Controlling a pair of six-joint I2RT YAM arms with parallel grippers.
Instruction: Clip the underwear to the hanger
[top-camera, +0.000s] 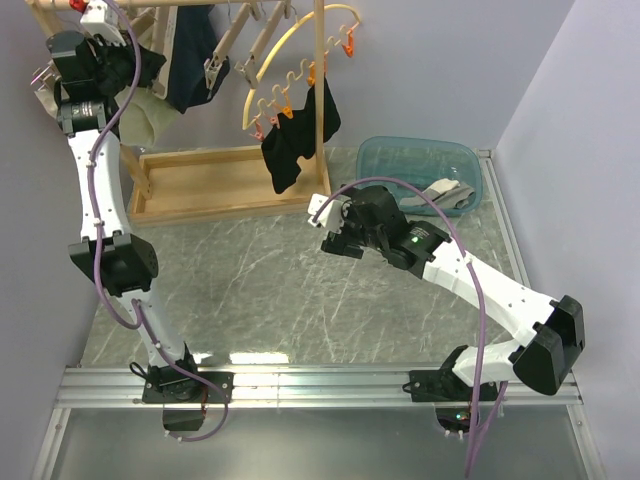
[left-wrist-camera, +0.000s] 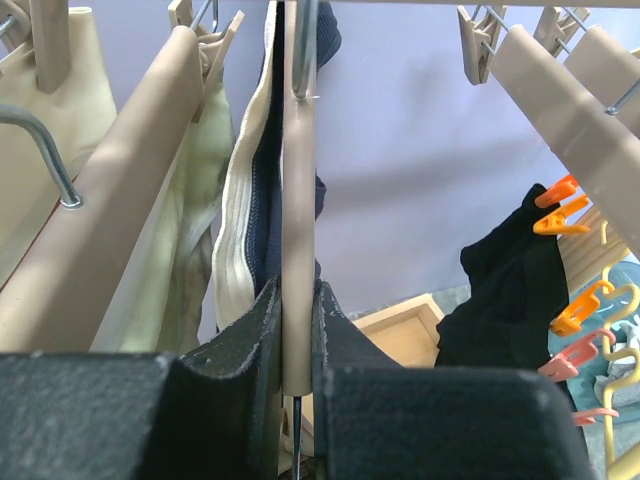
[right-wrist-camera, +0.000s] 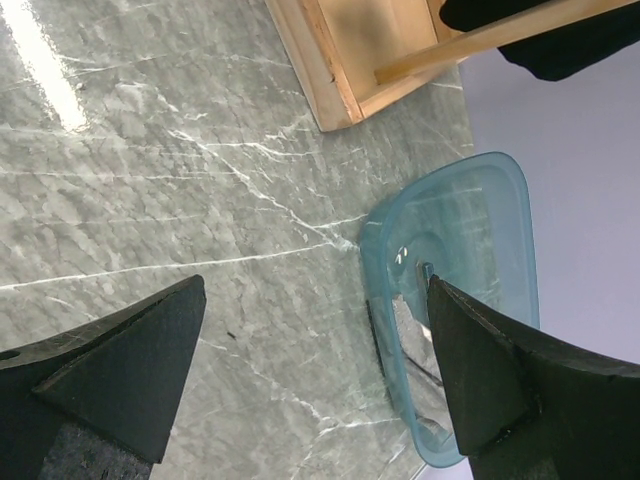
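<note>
My left gripper should open now: the bar hanger's metal hook reaches the clothes rack's bar between the other hangers, so the bar hanger would stay hanging.
My left gripper (left-wrist-camera: 298, 300) is raised at the clothes rack and is shut on the lower end of a light-wood bar hanger (left-wrist-camera: 298, 190), which stands edge-on between the pads. The navy underwear (left-wrist-camera: 265, 210) with its beige waistband (left-wrist-camera: 235, 240) hangs against the left side of that bar. The held hanger's clips are hidden. In the top view the underwear (top-camera: 190, 55) hangs at the rack's left, next to the left gripper (top-camera: 148, 65). My right gripper (top-camera: 326, 228) is open and empty, high above the table (right-wrist-camera: 150, 200); it also shows in the right wrist view (right-wrist-camera: 316, 285).
Cream briefs (left-wrist-camera: 190, 200) and more wooden hangers (left-wrist-camera: 110, 220) hang beside the held one. A black garment (top-camera: 295, 140) hangs on a yellow hanger (top-camera: 300, 60) with orange pegs. The wooden rack base (top-camera: 220, 185) lies at the back. A blue tub (top-camera: 420, 165) stands at the back right.
</note>
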